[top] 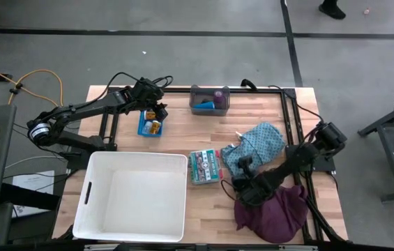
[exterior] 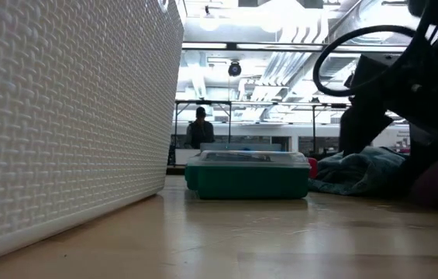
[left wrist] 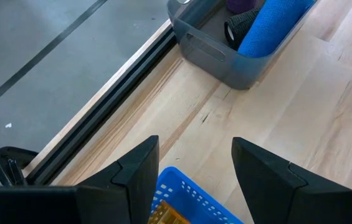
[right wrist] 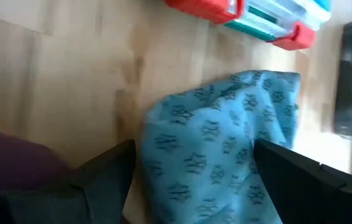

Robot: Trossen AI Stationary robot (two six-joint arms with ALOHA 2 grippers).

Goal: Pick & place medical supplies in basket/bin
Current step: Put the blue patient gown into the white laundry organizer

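Next, the right gripper grabs the teal patterned cloth by its bunched end, to put the cloth into the large white basket (top: 131, 199).
A teal patterned cloth (top: 256, 145) lies crumpled on the table's right half, and a maroon cloth (top: 273, 209) lies nearer the front edge. My right gripper (top: 243, 174) hangs open at the teal cloth's (right wrist: 219, 143) left end, one finger on either side of it. A blue roll (left wrist: 269, 25) and a purple roll (left wrist: 244, 5) lie in a grey bin (top: 209, 101) at the far edge. My left gripper (left wrist: 194, 155) is open and empty above a small blue basket (top: 153, 126) that holds orange bottles (top: 155, 127). My right gripper comes slanting down over the teal cloth's bunched end (right wrist: 182, 130), open, with its fingers (right wrist: 107, 171) on either side of the cloth. I cannot tell whether the fingertips touch the cloth.
A large white basket (top: 132, 196) fills the near left of the table, and its wall (exterior: 71, 116) blocks the low view's left. A green case with red latches (top: 205, 166) lies between the basket and the cloths. A black rail (left wrist: 101, 106) runs along the far edge.
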